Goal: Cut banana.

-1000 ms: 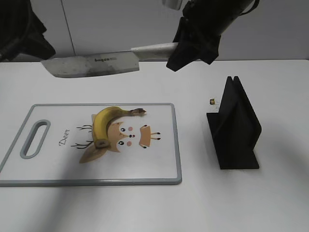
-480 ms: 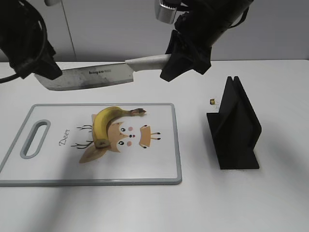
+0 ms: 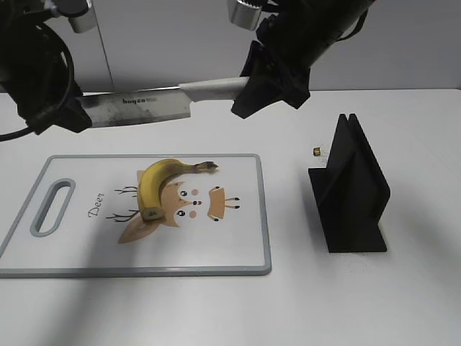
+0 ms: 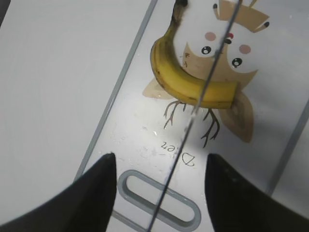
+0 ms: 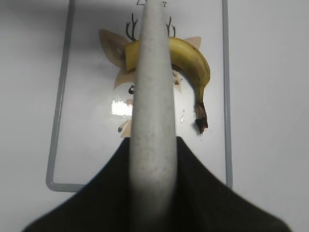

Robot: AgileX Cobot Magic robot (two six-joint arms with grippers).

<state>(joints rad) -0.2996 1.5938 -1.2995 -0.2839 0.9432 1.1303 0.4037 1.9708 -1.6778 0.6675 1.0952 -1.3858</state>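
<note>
I should next grab the blade by its tip end point(image 3: 101, 107) with my left gripper. That is to keep the knife steady over the banana point(image 3: 160, 182) as it cuts.
The banana point(image 3: 160, 182) lies curved on the white cutting board point(image 3: 238, 241), over the deer print, stem tip to the right. My right gripper point(image 3: 263, 85) is shut on the grey handle of a knife point(image 3: 140, 107) and holds it level above the board's far edge, blade pointing left. My left gripper point(image 3: 65, 115) hangs open in front of the blade's tip. In the left wrist view the blade point(image 4: 212, 72) shows edge-on as a thin line that crosses the banana point(image 4: 178, 84) and runs between the open gripper's point(image 4: 161, 193) fingers. The right wrist view shows the handle point(image 5: 152, 121) above the banana point(image 5: 190, 58).
A black knife stand point(image 3: 351, 191) stands right of the board. A small brass object point(image 3: 316, 151) lies behind it on the white table. The board's grey handle slot point(image 3: 52, 207) is at its left end.
The right gripper has carried the knife leftward. The left arm has moved down at the upper left and now covers the blade's tip. The banana has not moved.
</note>
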